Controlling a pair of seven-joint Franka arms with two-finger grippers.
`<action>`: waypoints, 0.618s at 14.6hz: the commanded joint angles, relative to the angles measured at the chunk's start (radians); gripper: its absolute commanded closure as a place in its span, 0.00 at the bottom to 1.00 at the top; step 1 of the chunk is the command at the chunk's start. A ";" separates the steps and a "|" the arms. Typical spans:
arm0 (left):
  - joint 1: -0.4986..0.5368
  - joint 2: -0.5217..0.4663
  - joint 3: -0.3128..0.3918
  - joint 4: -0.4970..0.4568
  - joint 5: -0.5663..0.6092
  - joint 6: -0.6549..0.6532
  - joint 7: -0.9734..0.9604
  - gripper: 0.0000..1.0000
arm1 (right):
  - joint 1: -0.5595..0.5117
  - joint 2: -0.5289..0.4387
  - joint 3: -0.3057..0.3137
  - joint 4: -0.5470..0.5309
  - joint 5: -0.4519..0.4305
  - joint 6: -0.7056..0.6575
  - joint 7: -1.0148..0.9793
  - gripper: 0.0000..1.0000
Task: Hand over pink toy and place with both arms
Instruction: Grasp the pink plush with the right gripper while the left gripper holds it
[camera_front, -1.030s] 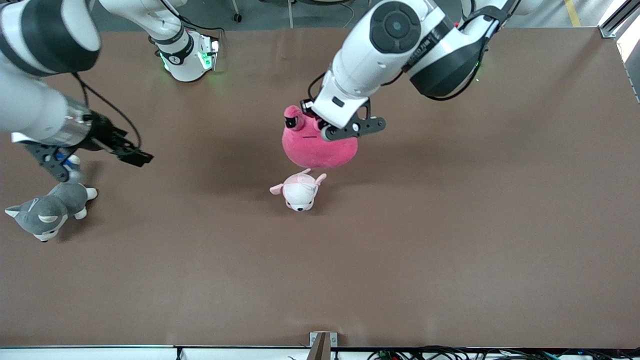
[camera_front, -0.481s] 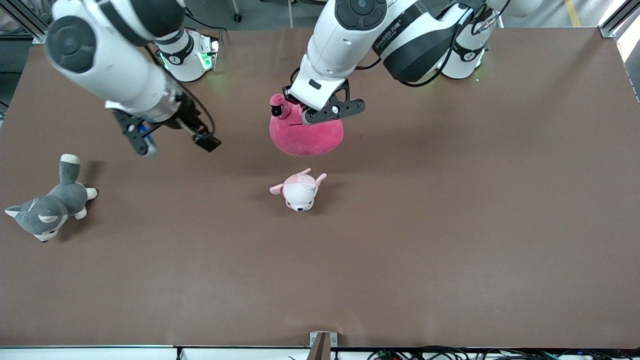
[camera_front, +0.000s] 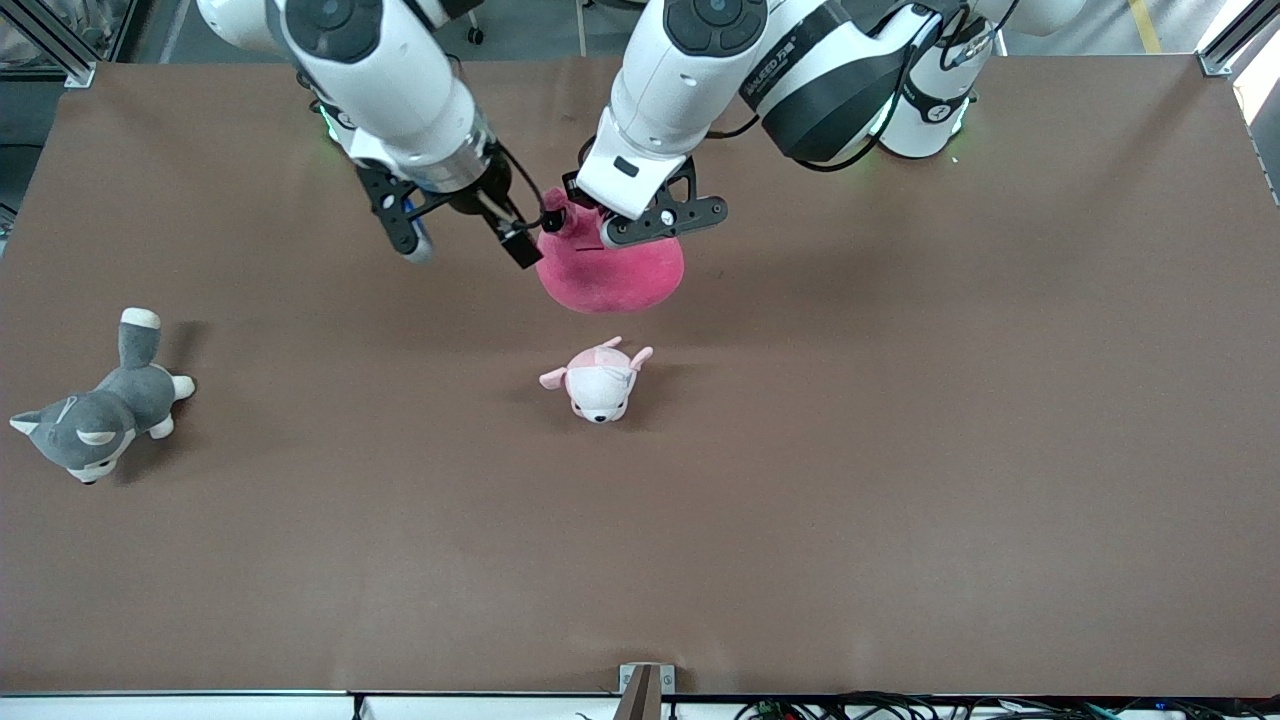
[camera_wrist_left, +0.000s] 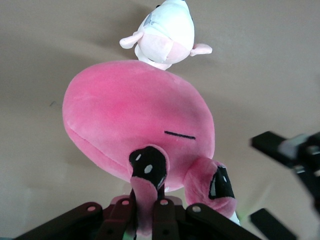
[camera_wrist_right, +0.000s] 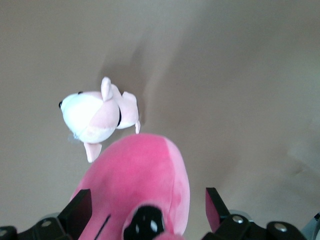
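Observation:
The right gripper grabs the toy (camera_front: 618, 276) (camera_wrist_right: 137, 167) by its free pink stub with the black patch next, to take the pink toy from my left gripper and place it.
The pink toy (camera_front: 612, 272) hangs in the air over the middle of the table, toward the robots' bases. My left gripper (camera_front: 592, 218) is shut on one of its black-eyed stalks (camera_wrist_left: 148, 172), and the round body (camera_wrist_left: 135, 120) dangles below. My right gripper (camera_front: 466, 243) is open close beside the toy, at about the same height. One finger (camera_front: 520, 248) is right at the toy's edge. In the right wrist view the toy (camera_wrist_right: 140, 185) shows between the wide-spread fingers (camera_wrist_right: 79, 207). The right gripper's fingers (camera_wrist_left: 280, 146) also show in the left wrist view.
A small pale pink-and-white puppy plush (camera_front: 598, 380) lies on the brown table (camera_front: 900, 450) nearer the front camera than the hanging toy. A grey-and-white husky plush (camera_front: 95, 415) lies at the right arm's end of the table.
My right arm has swung from over the husky up to the hanging toy, staying open. My left gripper carried the toy a little toward the bases, then held still.

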 joint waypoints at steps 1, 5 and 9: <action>-0.015 0.009 0.011 0.030 0.009 0.000 -0.019 1.00 | 0.039 -0.025 -0.012 -0.051 0.015 0.045 0.031 0.01; -0.015 0.010 0.011 0.028 0.009 0.000 -0.017 1.00 | 0.065 -0.022 -0.012 -0.062 0.015 0.079 0.069 0.23; -0.015 0.009 0.011 0.028 0.010 0.000 -0.017 1.00 | 0.062 -0.024 -0.011 -0.059 0.016 0.076 0.066 0.73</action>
